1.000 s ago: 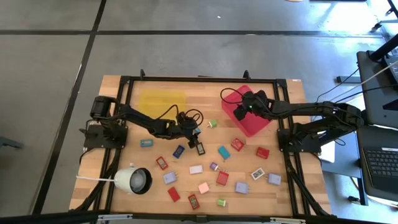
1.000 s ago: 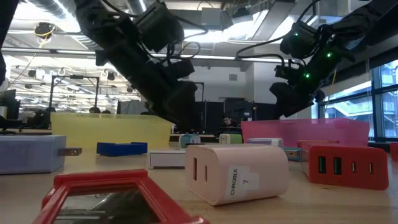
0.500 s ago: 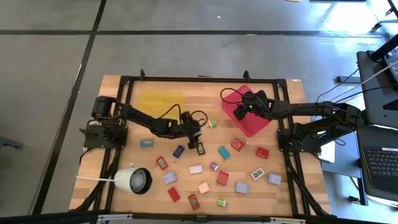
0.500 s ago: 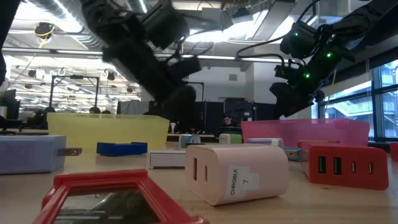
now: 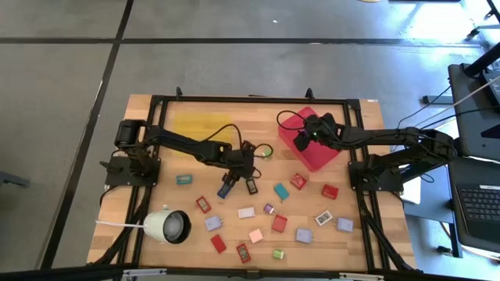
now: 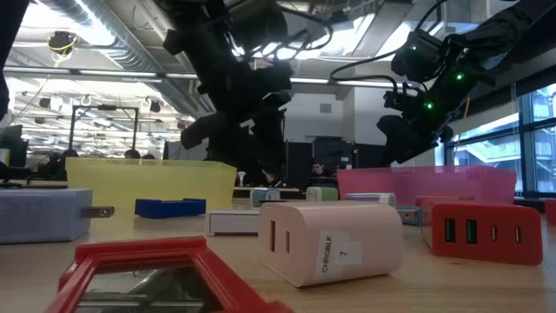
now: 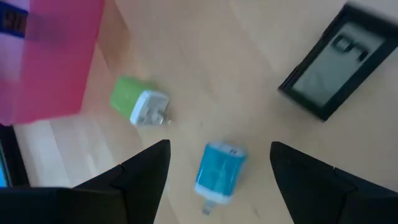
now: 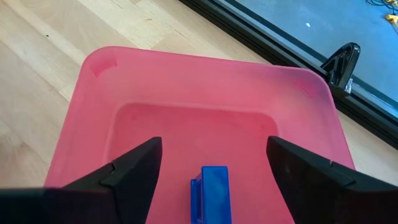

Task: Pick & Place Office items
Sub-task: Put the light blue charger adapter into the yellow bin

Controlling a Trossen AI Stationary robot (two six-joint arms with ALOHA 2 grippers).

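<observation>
The blue charger [image 7: 219, 174] lies below my fingers, so closing my left gripper now would miss it. My left gripper lowers to the blue charger first, as the next move.
Small blocks and plug-like chargers lie scattered flat on the wooden table [image 5: 156, 199]. My left gripper [image 5: 248, 156] hangs open above the table's middle. Its wrist view [image 7: 219, 149] looks down on a blue charger [image 7: 219, 174], a green one [image 7: 140, 106] and a black flat block [image 7: 333, 62], all apart from the fingers. My right gripper [image 5: 301, 139] is open over the pink tray [image 5: 319, 156], where its wrist view [image 8: 213, 144] shows a blue block [image 8: 211, 193] lying on the tray floor.
A yellow tray [image 5: 205, 125] stands at the far left. A white round lamp-like object [image 5: 168, 226] lies near the near left corner. Red, lilac, pink, teal and white blocks fill the table's near half. A dark frame borders the table.
My left gripper has turned a good way round but has hardly shifted from its place. The right arm has kept still over the pink tray.
</observation>
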